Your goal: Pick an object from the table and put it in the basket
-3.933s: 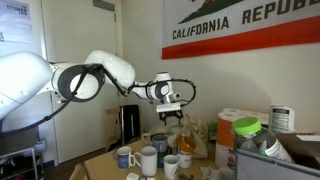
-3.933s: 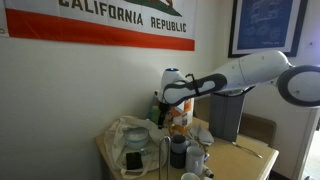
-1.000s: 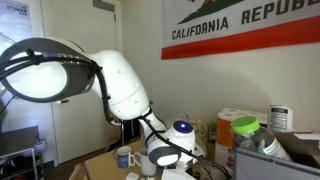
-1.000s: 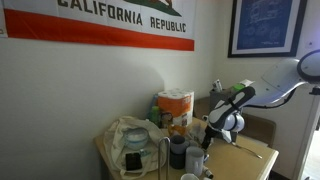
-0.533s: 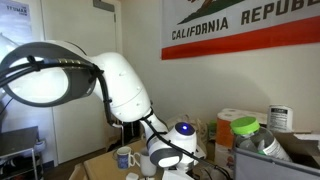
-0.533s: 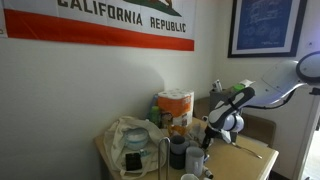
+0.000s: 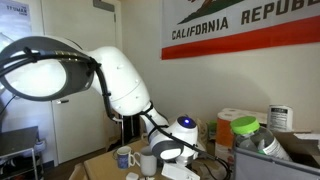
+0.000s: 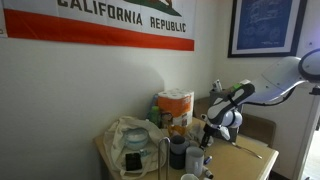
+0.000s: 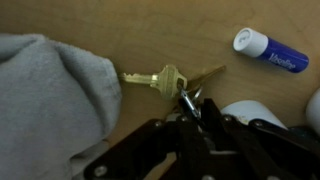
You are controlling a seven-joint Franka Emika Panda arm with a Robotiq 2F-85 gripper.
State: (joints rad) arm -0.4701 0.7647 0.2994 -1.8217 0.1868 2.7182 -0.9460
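I am holding the key ring [image 9: 189, 96] with my fingers, and nothing is on top of the keys. The keys would come up off the table and dangle if I lifted my gripper now.
In the wrist view a bunch of brass keys [image 9: 165, 78] lies on the wood-coloured table [image 9: 120, 30]. My gripper [image 9: 197, 112] is shut, its dark fingers pinched on the key ring [image 9: 189, 96] at the near end of the bunch. In both exterior views the gripper [image 7: 170, 152] [image 8: 208, 130] is down low at the tabletop among the mugs, and the keys are hidden there. A pale, crumpled basket-like container [image 8: 127, 138] with a dark item in it sits at the table's other end.
A grey cloth [image 9: 45, 100] lies just beside the keys. A blue-and-white tube [image 9: 270, 50] and a white rounded object [image 9: 250, 110] are close by. Mugs [image 7: 124, 157] [image 8: 178, 152], paper towel rolls [image 8: 176, 105] and a green-lidded jar [image 7: 246, 128] crowd the table.
The jaws have closed over the last second. The arm's wrist has moved down and sideways in an exterior view; the table objects have not moved.
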